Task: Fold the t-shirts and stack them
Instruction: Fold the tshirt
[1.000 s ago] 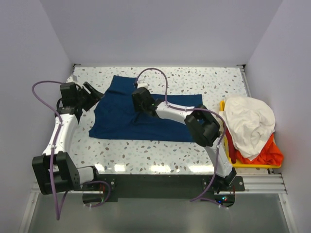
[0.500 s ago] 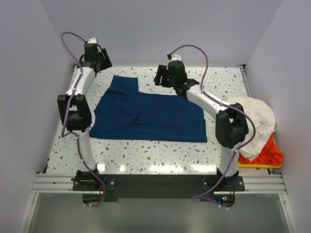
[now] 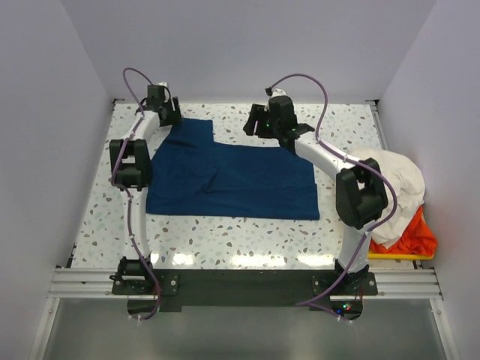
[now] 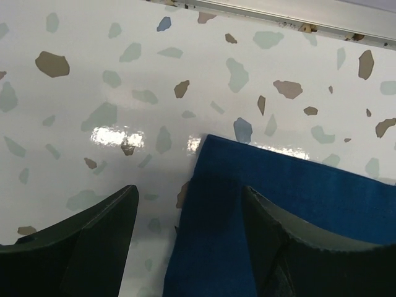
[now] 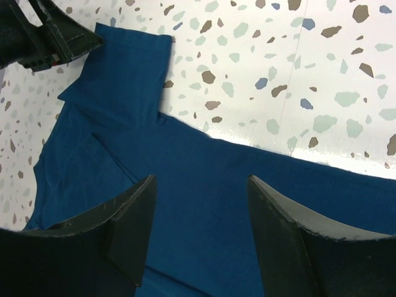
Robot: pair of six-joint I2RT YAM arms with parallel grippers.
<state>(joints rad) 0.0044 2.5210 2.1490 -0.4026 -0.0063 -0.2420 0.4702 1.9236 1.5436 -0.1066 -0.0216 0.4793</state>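
Note:
My left gripper picks up the navy blue t-shirt's sleeve (image 3: 180,122) (image 4: 206,156) at its far corner next. Then my left gripper folds the sleeve over the shirt's body.
A navy blue t-shirt (image 3: 240,180) lies spread flat on the speckled table, one sleeve reaching toward the far left. My left gripper (image 3: 171,114) is open at that sleeve's far corner. In the left wrist view the gripper (image 4: 189,201) straddles the edge of the navy cloth (image 4: 284,192). My right gripper (image 3: 259,124) is open just above the shirt's far edge. In the right wrist view the gripper (image 5: 201,192) hangs over the navy cloth (image 5: 204,161). A cream-white shirt (image 3: 386,187) and an orange-red shirt (image 3: 411,238) lie piled at the right.
A yellow bin (image 3: 343,163) at the table's right edge holds the cream and orange shirts. The table's metal back rail (image 4: 297,12) runs just beyond the sleeve. Walls close in the left, back and right. The left gripper also shows in the right wrist view (image 5: 46,34).
Both arms have swung from the shirt's middle and left side out to its far edge. The left gripper has then come down to the sleeve corner. The shirt lies as it did before.

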